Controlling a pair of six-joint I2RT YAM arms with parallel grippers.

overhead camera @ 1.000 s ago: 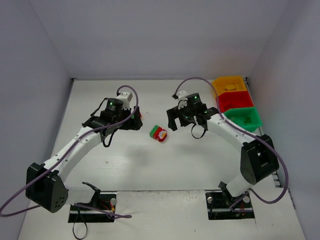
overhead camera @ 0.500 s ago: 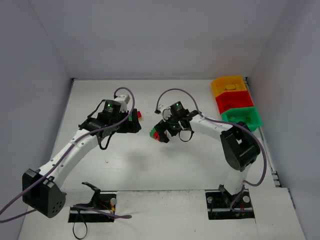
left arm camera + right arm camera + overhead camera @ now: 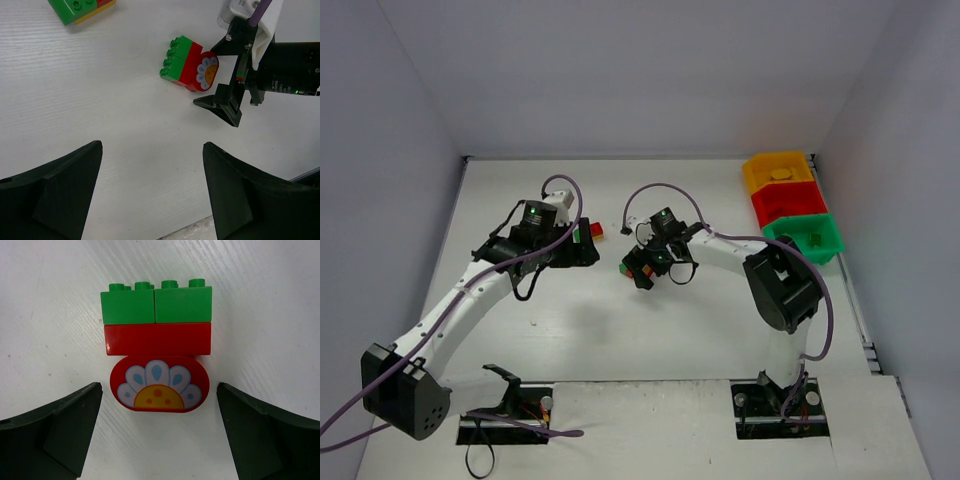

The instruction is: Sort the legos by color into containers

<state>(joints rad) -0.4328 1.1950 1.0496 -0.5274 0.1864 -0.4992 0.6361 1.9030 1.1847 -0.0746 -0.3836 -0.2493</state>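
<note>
My right gripper should close on the flower piece now, because both fingers reach past its rounded lower edge and are level with the flower print.
A stuck-together lego cluster point(image 3: 157, 340) lies on the white table: two green bricks, a red brick and a red rounded piece with a flower print. My right gripper point(image 3: 159, 388) is open, and its fingers stand either side of the flower piece without touching it. From the top the cluster point(image 3: 631, 268) is partly hidden under that gripper point(image 3: 643, 268). My left gripper point(image 3: 152, 145) is open over bare table, short of the cluster point(image 3: 187, 65). A second green, red and yellow cluster point(image 3: 80, 9) lies at its upper left. The yellow point(image 3: 758, 170), red point(image 3: 766, 206) and green point(image 3: 832, 240) containers stand at the far right.
The right arm's black wrist and fingers point(image 3: 227, 105) sit just right of the cluster in the left wrist view. A yellow brick point(image 3: 781, 175) lies in the yellow bin and a green one point(image 3: 815, 238) in the green bin. Grey walls enclose the table.
My right arm has come down and slightly left to the flower cluster, and its fingers now straddle it. My left arm has edged slightly forward.
</note>
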